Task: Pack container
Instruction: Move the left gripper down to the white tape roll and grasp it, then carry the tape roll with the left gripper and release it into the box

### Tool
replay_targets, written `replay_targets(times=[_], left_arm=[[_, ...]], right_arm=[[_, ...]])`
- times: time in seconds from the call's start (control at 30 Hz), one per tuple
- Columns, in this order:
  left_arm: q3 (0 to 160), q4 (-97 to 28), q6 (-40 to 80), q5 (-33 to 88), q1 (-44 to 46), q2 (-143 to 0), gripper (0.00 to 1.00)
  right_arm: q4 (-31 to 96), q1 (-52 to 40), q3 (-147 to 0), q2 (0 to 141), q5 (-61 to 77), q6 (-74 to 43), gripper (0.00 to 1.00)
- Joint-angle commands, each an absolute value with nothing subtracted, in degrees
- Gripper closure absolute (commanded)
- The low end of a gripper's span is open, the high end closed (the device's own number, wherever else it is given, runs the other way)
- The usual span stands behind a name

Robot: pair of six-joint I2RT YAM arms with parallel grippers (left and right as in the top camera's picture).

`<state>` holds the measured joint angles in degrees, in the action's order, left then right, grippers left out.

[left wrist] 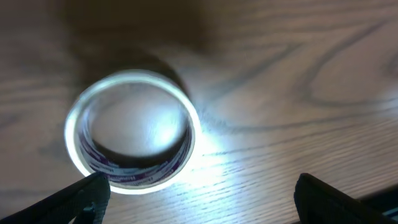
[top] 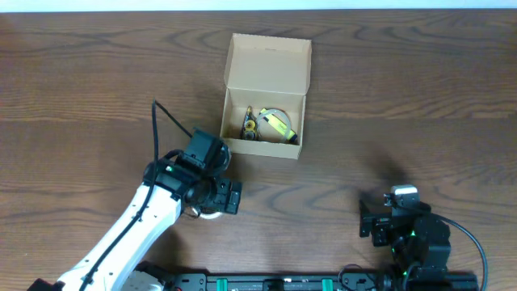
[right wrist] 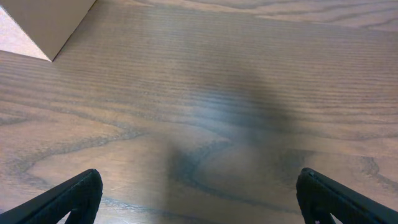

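Note:
My left gripper grasps the tape roll by one side of its ring wall (left wrist: 192, 138) next, which leaves the opposite side of the tape roll free to enter the box.
The container (top: 266, 63) is a tan cardboard box, open, its flap lid standing at the back, at the table's middle back. Inside lie a tape roll (top: 272, 115) and a yellow-and-black item (top: 280, 126). A corner of the box shows in the right wrist view (right wrist: 43, 25). My left gripper (top: 215, 206) is open and points down just above a clear tape roll with purple print (left wrist: 132, 130), which lies flat on the table. In the overhead view that roll peeks out beneath the fingers (top: 212, 215). My right gripper (top: 373, 220) is open and empty, low over bare table at the front right.
The wooden table (top: 404, 97) stretches around the box. A black rail (top: 275, 283) runs along the front edge between the two arm bases.

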<state>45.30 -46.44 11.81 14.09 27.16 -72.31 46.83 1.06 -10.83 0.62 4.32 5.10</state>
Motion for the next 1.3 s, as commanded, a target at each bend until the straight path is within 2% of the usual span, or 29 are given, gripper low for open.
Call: replay_targets(times=[0.0,0.3,0.53,0.67,0.7,0.8,0.87,0.93,1.2,1.27], left_arm=[[42.54,-44.99,12.05,15.07,27.05,-72.05,0.05],[40.97,-40.75,12.08,15.09,27.22,-76.97,0.04],[40.97,-37.28,11.79,14.79,30.7,-82.5,0.04],[40.97,-36.71,11.81,14.44,30.94,-85.56,0.0],[40.97,-36.64,11.81,14.44,30.94,-85.97,0.06],[40.97,-36.4,11.84,14.46,30.94,-87.94,0.08],[40.97,-36.21,11.81,14.46,30.94,-88.9,0.17],[40.97,-35.9,11.86,14.48,30.94,-89.62,0.34],[40.97,-35.9,12.1,14.5,30.94,-89.73,0.79],[40.97,-35.9,12.12,14.68,30.94,-89.73,0.87]], right_arm=[[46.89,1.43,-10.37,0.32,4.51,5.89,0.01],[46.92,1.43,-10.37,0.32,4.51,5.89,0.01],[46.92,1.43,-10.37,0.32,4.51,5.89,0.01],[46.92,1.43,-10.37,0.32,4.51,5.89,0.01],[46.92,1.43,-10.37,0.32,4.51,5.89,0.01],[46.92,1.43,-10.37,0.32,4.51,5.89,0.01],[46.92,1.43,-10.37,0.32,4.51,5.89,0.01],[46.92,1.43,-10.37,0.32,4.54,5.89,0.01],[46.89,1.43,-10.37,0.32,4.54,5.89,0.01],[46.92,1.43,-10.37,0.32,4.51,5.89,0.01]])
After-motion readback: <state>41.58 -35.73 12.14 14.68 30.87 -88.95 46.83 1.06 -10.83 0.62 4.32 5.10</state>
